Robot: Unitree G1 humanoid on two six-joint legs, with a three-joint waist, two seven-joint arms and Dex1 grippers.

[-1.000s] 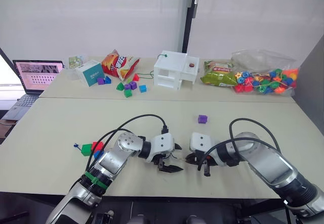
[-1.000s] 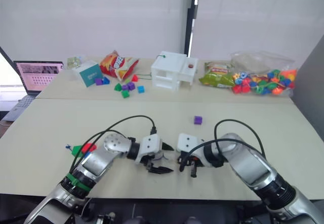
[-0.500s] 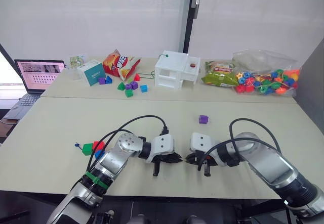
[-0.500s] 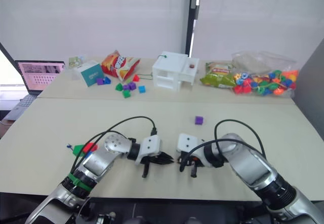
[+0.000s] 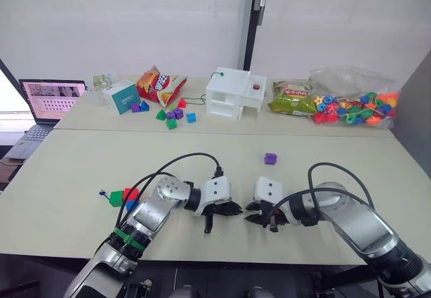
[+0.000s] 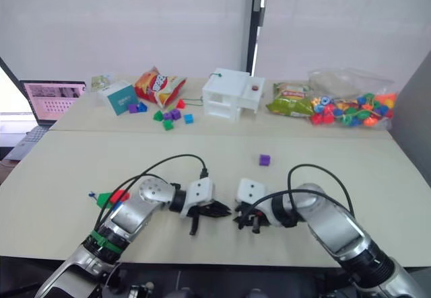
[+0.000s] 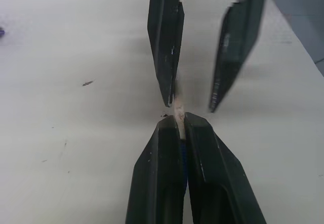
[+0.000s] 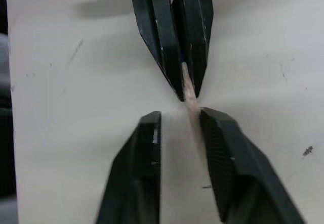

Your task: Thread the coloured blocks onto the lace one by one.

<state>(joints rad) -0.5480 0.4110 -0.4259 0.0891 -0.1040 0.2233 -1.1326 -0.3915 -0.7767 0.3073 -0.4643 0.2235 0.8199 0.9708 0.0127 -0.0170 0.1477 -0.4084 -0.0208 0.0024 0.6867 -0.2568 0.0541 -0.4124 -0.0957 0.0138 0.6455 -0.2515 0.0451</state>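
I will reach the purple block with my right gripper and grab it by its outer sides, so its hole stays free to go onto the pale tip of the lace (image 8: 189, 90).
My left gripper (image 7: 174, 120) is shut on the lace (image 7: 177, 112), whose pale stiff tip sticks out just past its fingertips. My right gripper (image 8: 179, 116) faces it tip to tip and stands open, one finger on each side of the pale tip (image 8: 191, 102), which lies close against one finger. Both grippers sit low over the front middle of the near table, left gripper (image 5: 232, 209) and right gripper (image 5: 250, 218). A purple block (image 5: 270, 158) lies alone further back. Green (image 5: 116, 198), red (image 5: 129, 194) and blue (image 5: 130, 205) blocks lie together at the left by the lace's dark end (image 5: 101, 193).
On the rear table (image 5: 222, 123) are a teal box (image 5: 122, 97), a snack bag (image 5: 159, 85), loose small blocks (image 5: 172, 116), a white box (image 5: 235, 93), a green packet (image 5: 291, 100) and a bag of beads (image 5: 353, 105).
My left gripper, open a second ago, has shut on the lace tip. My right gripper has opened and let the tip go.
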